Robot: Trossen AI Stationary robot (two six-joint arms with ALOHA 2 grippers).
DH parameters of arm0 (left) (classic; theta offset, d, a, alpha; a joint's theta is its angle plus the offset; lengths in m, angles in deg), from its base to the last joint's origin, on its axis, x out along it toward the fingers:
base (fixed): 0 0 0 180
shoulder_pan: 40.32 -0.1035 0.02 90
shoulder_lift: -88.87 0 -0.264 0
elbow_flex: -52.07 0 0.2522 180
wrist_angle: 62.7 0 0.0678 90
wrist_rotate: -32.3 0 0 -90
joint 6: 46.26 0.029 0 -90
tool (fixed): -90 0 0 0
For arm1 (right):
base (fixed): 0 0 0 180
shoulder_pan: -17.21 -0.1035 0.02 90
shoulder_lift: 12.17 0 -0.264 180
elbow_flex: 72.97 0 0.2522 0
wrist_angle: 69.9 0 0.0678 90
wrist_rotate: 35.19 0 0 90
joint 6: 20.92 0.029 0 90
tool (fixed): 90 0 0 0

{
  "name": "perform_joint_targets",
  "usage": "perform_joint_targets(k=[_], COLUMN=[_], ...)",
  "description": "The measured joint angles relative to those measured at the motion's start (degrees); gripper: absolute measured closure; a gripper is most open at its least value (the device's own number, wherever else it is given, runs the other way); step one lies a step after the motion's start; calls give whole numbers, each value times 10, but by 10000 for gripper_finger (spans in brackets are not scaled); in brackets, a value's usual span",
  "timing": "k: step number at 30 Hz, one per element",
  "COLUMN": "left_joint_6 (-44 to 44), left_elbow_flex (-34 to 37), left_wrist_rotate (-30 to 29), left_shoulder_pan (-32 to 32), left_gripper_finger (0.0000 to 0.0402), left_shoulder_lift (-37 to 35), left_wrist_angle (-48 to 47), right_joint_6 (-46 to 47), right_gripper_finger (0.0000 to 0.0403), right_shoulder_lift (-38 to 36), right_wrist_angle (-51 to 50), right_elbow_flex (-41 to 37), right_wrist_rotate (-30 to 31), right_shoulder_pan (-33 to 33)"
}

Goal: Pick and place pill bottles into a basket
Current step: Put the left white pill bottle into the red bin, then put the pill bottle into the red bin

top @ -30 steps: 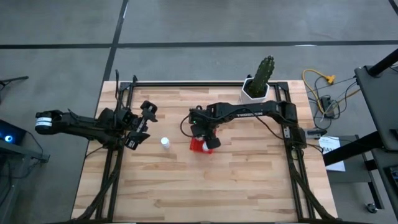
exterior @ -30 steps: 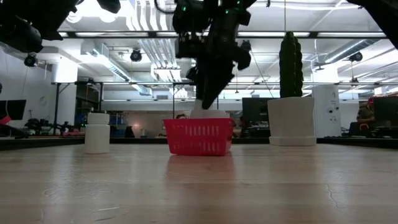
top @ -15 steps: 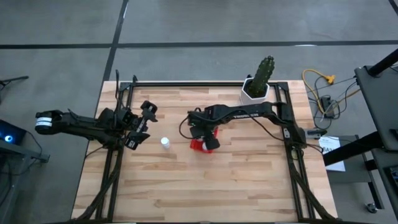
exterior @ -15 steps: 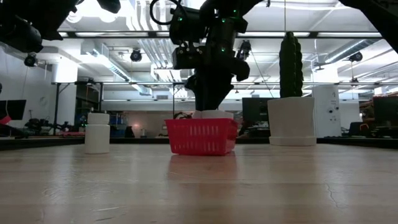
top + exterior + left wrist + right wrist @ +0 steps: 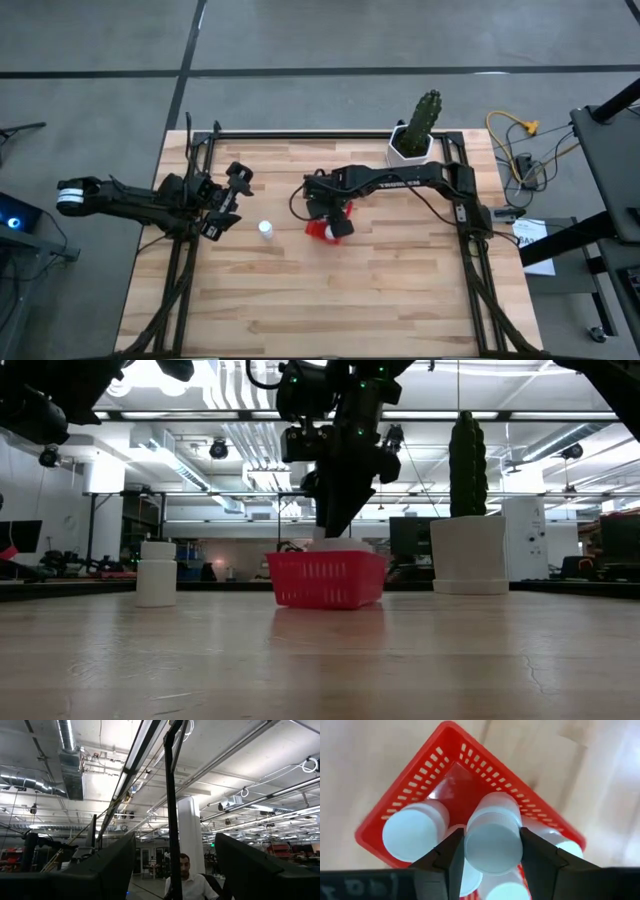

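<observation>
My right gripper should open now, because the pill bottle's lower part (image 5: 496, 804) is inside the red basket's rim (image 5: 487, 757) in the right wrist view.
The red basket (image 5: 320, 233) stands mid-table and also shows in the low view (image 5: 325, 580). Several white pill bottles (image 5: 414, 838) stand in it. My right gripper (image 5: 493, 852) is over the basket, pointing down, with its fingers against another pill bottle (image 5: 493, 840) among them. One more pill bottle (image 5: 265, 229) stands upright on the table to the basket's left, seen too in the low view (image 5: 156, 573). My left gripper (image 5: 235, 190) is open and empty, left of that bottle. My right gripper pinches the pill bottle's upper end (image 5: 470, 842) between its two fingers (image 5: 451, 855), coming from above and pointing down. The bottle stands upright with its lower part inside the basket, among the other bottles. Whether it rests on the basket floor is hidden.
A white pot with a green cactus (image 5: 412, 140) stands at the table's far right; it shows in the low view (image 5: 468, 550) right of the basket. Bare wood lies toward the near edge. A person shows in the room beyond the table (image 5: 187, 877).
My right gripper has gone down with the pill bottle into the basket, then risen a little. The bottle now sits lower, among the others. The basket has slid slightly toward the table's right edge.
</observation>
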Motion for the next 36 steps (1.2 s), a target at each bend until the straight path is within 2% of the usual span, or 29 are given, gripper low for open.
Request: perform_joint_targets(k=[6,11,15,21,36], left_joint_6=[0,0,-1,-1,-1], left_elbow_flex=[0,0,0,0,0], left_wrist_rotate=[0,0,0,0,0], left_shoulder_pan=[0,0,0,0,-1], left_gripper_finger=[146,146,146,146,146], left_shoulder_lift=[0,0,0,0,0], left_wrist_angle=[0,0,0,0,0], right_joint_6=[10,27,26,24,8], right_gripper_finger=[254,183,161,175,206], right_shoulder_lift=[0,0,0,0,0], right_wrist_angle=[0,0,0,1,5], right_elbow_flex=[0,0,0,0,0], right_wrist_rotate=[16,16,18,44,43], right_shoulder_pan=[2,3,3,3,2])
